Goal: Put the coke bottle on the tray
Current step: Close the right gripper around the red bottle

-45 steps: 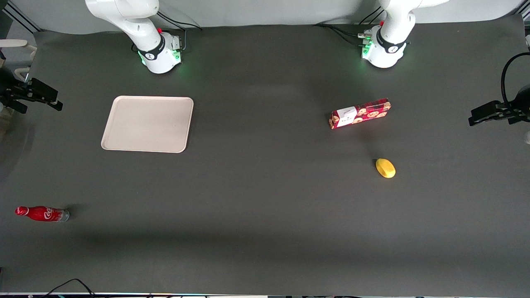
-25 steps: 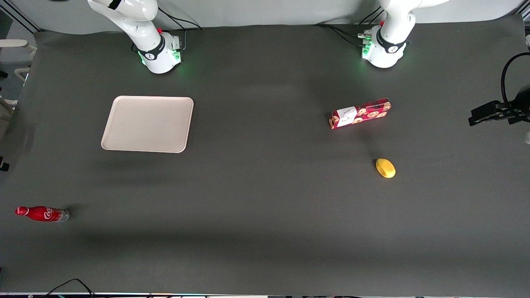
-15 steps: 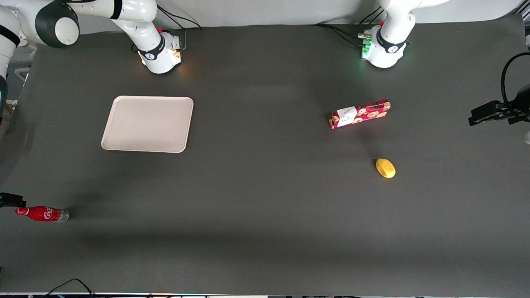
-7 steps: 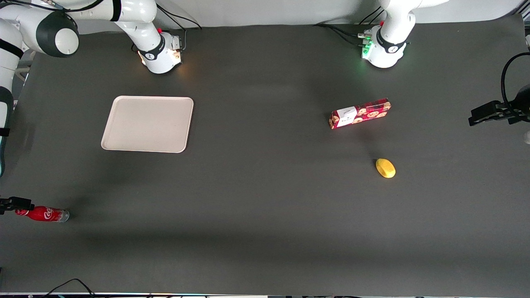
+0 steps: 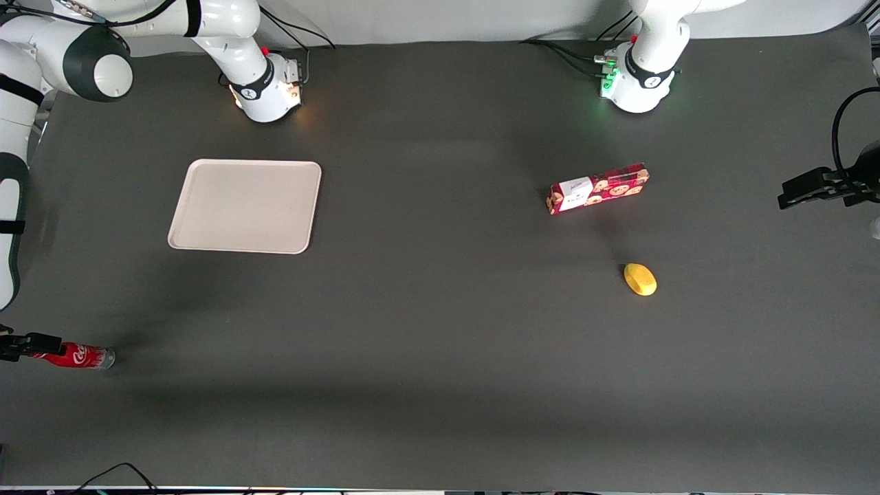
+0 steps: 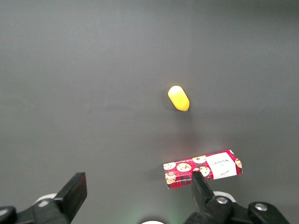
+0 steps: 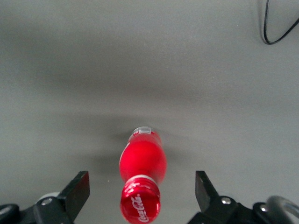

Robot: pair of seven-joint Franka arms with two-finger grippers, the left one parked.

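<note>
The coke bottle needs to be set on the tray, so next I should grab it with my right gripper by its capped neck end.
The coke bottle (image 5: 77, 356) stands upright near the working arm's end of the table, closer to the front camera than the tray (image 5: 244, 206) and well apart from it. It is slim and red with white script and a silvery base. In the right wrist view I look down on the bottle's red cap (image 7: 140, 203). My right gripper (image 5: 26, 346) is open over the bottle top. Its two black fingers (image 7: 79, 184) stand wide on either side of the cap and do not touch it. The pale beige tray lies flat and bare.
A red cookie box (image 5: 597, 188) and a yellow fruit (image 5: 640, 279) lie toward the parked arm's end; both also show in the left wrist view, box (image 6: 203, 170) and fruit (image 6: 179, 98). A black cable (image 7: 275, 28) loops on the mat near the bottle.
The right arm has swung from beside the tray toward the front camera. Its gripper has come in over the bottle's cap. The bottle has not moved.
</note>
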